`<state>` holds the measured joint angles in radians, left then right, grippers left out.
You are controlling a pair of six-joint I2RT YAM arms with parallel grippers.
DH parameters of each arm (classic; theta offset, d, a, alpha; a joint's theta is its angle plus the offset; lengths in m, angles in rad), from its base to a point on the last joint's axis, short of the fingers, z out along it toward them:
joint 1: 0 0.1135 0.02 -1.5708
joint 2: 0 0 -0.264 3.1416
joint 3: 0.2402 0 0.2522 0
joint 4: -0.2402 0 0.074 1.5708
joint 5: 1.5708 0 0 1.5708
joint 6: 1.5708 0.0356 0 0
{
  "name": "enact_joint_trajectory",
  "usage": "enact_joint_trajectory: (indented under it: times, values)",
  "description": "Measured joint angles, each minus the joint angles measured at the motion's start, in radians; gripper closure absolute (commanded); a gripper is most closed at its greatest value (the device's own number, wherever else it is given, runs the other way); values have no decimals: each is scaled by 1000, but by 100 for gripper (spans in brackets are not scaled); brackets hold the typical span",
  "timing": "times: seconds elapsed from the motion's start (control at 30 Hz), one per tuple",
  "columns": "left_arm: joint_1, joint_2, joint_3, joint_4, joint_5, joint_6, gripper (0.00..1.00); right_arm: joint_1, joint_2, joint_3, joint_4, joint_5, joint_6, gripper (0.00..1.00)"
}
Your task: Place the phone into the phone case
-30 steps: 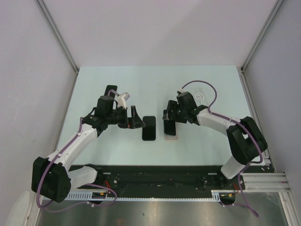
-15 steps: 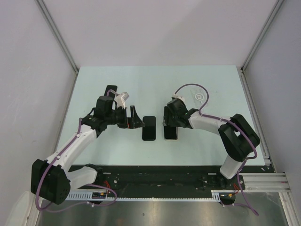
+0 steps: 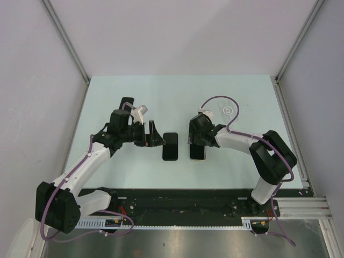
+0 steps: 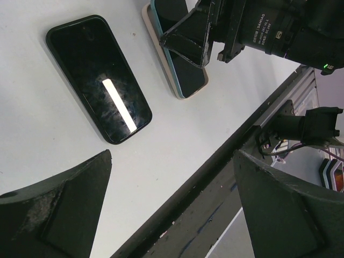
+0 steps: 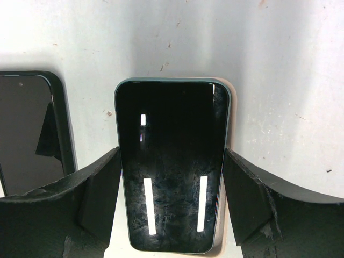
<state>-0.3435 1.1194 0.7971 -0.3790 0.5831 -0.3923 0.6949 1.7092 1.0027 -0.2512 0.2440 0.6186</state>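
Note:
I should open my right gripper now. The phone is flat over the case, so it would rest off-centre on the case.
A dark-screened phone [image 5: 171, 118] with a teal rim lies flat over a beige phone case [image 4: 157, 47], whose edge shows along the phone's side. My right gripper [image 5: 172, 158] is shut on the phone, one finger against each long side. From above, the phone [image 3: 197, 152] sits at table centre under the right gripper [image 3: 196, 141]. My left gripper [image 3: 155, 135] hovers wide open to the left, holding nothing; its view shows bare table and the front rail between the fingers [image 4: 173, 156].
A black phone-shaped slab [image 3: 170, 146] lies just left of the case, between the two grippers. Another small black object [image 3: 127, 102] sits behind the left arm. A clear phone case with a white ring lies at the back right. The table's front edge [image 4: 215, 161] is near.
The right gripper has lowered the phone onto the case, covering most of its pale surface, and shifted slightly right. The left arm has stayed still.

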Motion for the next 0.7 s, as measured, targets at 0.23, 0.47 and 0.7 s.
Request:
enact_joint_trajectory:
  times: [0.23, 0.47, 0.7]
  values:
    - [0, 0, 0, 0, 6, 0, 2, 3, 0, 0, -22, 21, 3, 38]
    - [0, 0, 0, 0, 8, 0, 2, 11, 0, 2, -33, 43, 10, 0]
    - [0, 0, 0, 1, 15, 0, 2, 15, -26, 5, -45, 56, 10, 0]
